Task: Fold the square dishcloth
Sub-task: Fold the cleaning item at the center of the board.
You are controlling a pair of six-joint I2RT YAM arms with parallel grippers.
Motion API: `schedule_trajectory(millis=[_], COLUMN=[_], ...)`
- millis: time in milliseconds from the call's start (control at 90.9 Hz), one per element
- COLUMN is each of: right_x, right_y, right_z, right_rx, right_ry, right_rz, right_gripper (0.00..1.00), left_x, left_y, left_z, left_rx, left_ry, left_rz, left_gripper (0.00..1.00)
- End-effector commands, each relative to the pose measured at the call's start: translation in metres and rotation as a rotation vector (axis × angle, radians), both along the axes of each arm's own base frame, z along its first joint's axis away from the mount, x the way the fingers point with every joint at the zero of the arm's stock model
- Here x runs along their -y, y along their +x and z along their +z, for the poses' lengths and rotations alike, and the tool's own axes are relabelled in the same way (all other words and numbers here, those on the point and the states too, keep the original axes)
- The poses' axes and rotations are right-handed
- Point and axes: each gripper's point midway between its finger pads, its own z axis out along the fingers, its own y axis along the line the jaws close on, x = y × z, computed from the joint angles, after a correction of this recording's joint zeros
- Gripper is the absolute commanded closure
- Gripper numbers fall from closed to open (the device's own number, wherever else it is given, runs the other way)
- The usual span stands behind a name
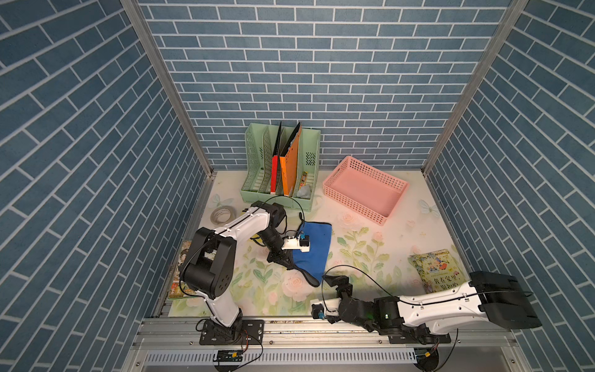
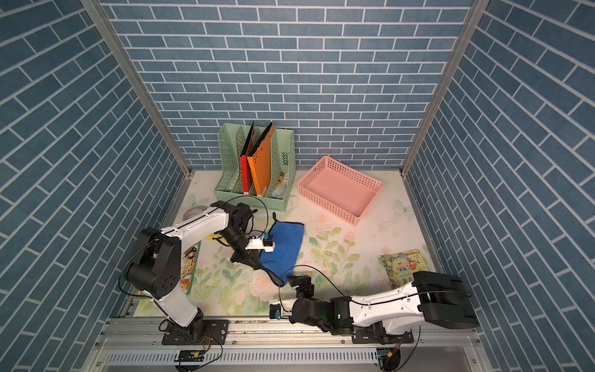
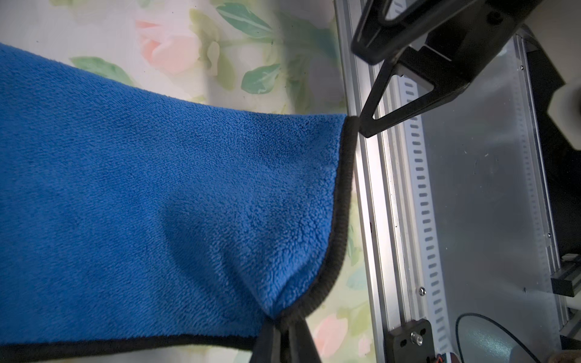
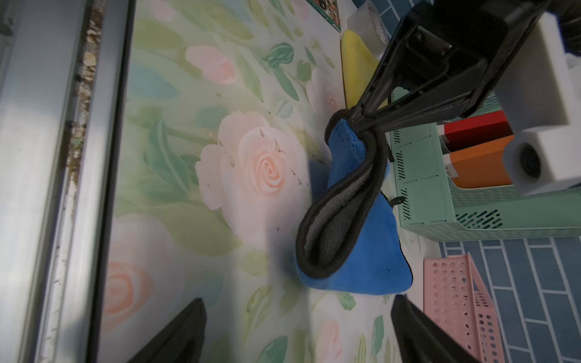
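Note:
I should next grab both layers at the dishcloth's free near corner with my right gripper, opposite my left gripper's corner, to fold its near end over evenly.
The blue dishcloth (image 1: 315, 248) with a black hem lies doubled over on the flowered table in both top views, also (image 2: 286, 246). My left gripper (image 3: 284, 323) is shut on one hemmed corner, holding it a little above the table. From the right wrist view the two layers of the dishcloth (image 4: 361, 251) form an open loop under the left gripper (image 4: 355, 121). My right gripper (image 4: 298, 300) stands open just short of the cloth's near end, with nothing between its fingers. In a top view the right gripper (image 1: 335, 279) sits beside the cloth's front corner.
A green file rack (image 1: 273, 199) with red and orange folders stands at the back, a pink basket (image 1: 354, 206) to its right. A tape roll (image 1: 222, 215) lies back left, one picture book (image 1: 438, 269) at the right and another (image 1: 182, 273) under the left arm. An aluminium rail (image 1: 322, 328) runs along the front.

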Motion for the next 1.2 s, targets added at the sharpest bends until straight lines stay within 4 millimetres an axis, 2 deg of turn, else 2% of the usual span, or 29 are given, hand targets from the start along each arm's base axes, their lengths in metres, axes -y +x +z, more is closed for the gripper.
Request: schedule_trajectory(millis=[0, 77, 143, 231, 341, 462, 583, 682, 869, 1001, 1188], right_x=[-0.022, -0.028, -0.032, -0.031, -0.029, -0.025, -0.02, -0.016, -0.01, -0.003, -0.001], right_y=[0.016, 0.019, 0.021, 0.026, 0.03, 0.033, 0.042, 0.055, 0.089, 0.117, 0.143], right_z=[0.022, 0.02, 0.021, 0.026, 0.035, 0.034, 0.035, 0.046, 0.058, 0.058, 0.05], right_rx=[-0.057, -0.07, -0.102, -0.128, -0.16, -0.23, -0.31, -0.365, -0.5, -0.583, -0.726], right_ry=[0.149, 0.148, 0.174, 0.208, 0.248, 0.257, 0.286, 0.339, 0.416, 0.435, 0.457], right_rz=[-0.083, -0.084, -0.081, -0.092, -0.104, -0.106, -0.128, -0.149, -0.207, -0.278, -0.292], right_gripper=[0.11, 0.16, 0.27, 0.51, 0.74, 1.0, 1.0, 1.0, 1.0, 1.0, 1.0], left_x=[0.003, 0.004, 0.003, 0.0, -0.003, -0.005, -0.005, -0.004, 0.007, 0.014, 0.02], left_y=[0.0, 0.001, 0.002, 0.003, 0.007, 0.024, 0.042, 0.054, 0.085, 0.101, 0.13], left_z=[0.008, 0.01, 0.009, 0.007, 0.006, 0.01, 0.017, 0.023, 0.026, 0.028, 0.027], left_rx=[-0.015, -0.007, -0.001, 0.017, 0.066, 0.182, 0.298, 0.343, 0.468, 0.506, 0.595], left_ry=[-0.006, -0.008, 0.0, 0.016, 0.037, 0.058, 0.078, 0.083, 0.068, 0.049, 0.05], left_rz=[0.006, 0.006, 0.004, -0.003, -0.014, -0.021, -0.03, -0.032, -0.001, 0.031, 0.087], left_gripper=[1.0, 1.0, 1.0, 1.0, 1.0, 0.99, 0.97, 0.97, 0.97, 0.97, 0.97])
